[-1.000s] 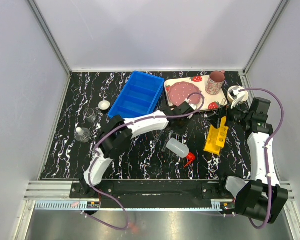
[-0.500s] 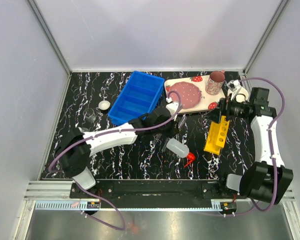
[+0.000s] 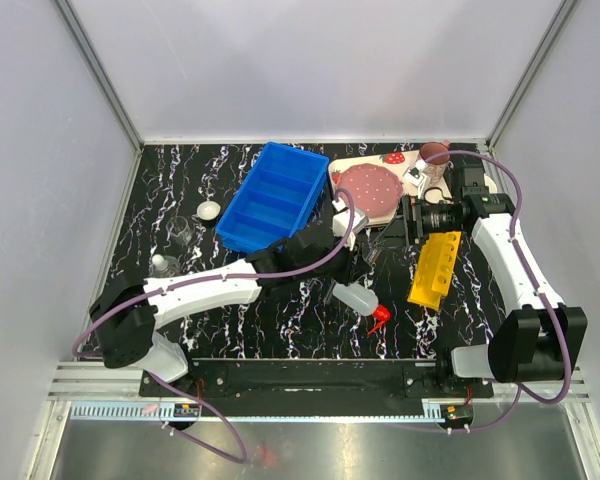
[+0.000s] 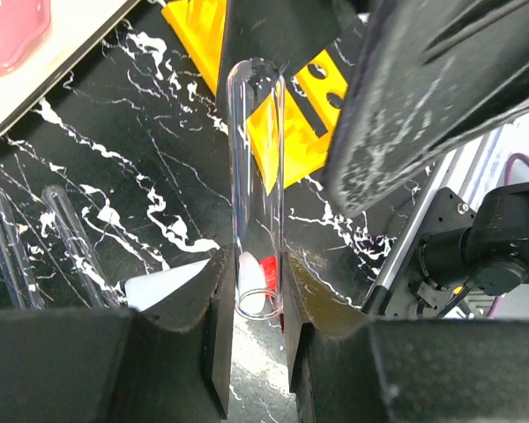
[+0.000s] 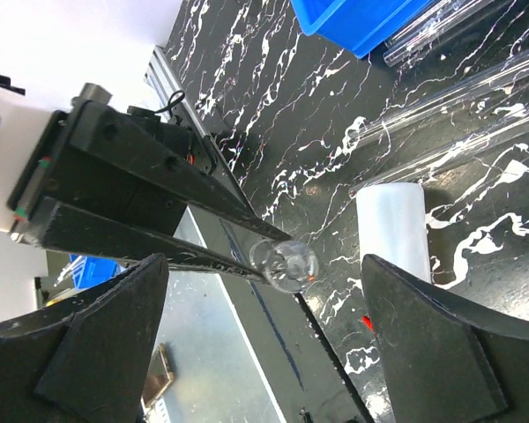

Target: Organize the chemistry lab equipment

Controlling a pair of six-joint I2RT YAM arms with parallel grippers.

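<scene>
The tube's round end is between my fingers and the near finger reaches past it, so my right gripper needs to close on the tube's end.
My left gripper is shut on a thin clear tube and holds it above the table, near the middle in the top view. My right gripper is open, and the tube's round end lies between its fingers without touching them. In the top view the right gripper faces left, just beyond the left one. The yellow holed rack lies to the right. The squeeze bottle with red nozzle lies under the left gripper. More clear tubes lie on the table.
A blue bin stands at the back centre. The strawberry-print tray and pink mug are at the back right. A tiny white dish and small glass beakers stand at the left.
My left arm has stretched right and risen with the tube in its grip. My right gripper has swung left from the table's right edge to meet the tube's end.
</scene>
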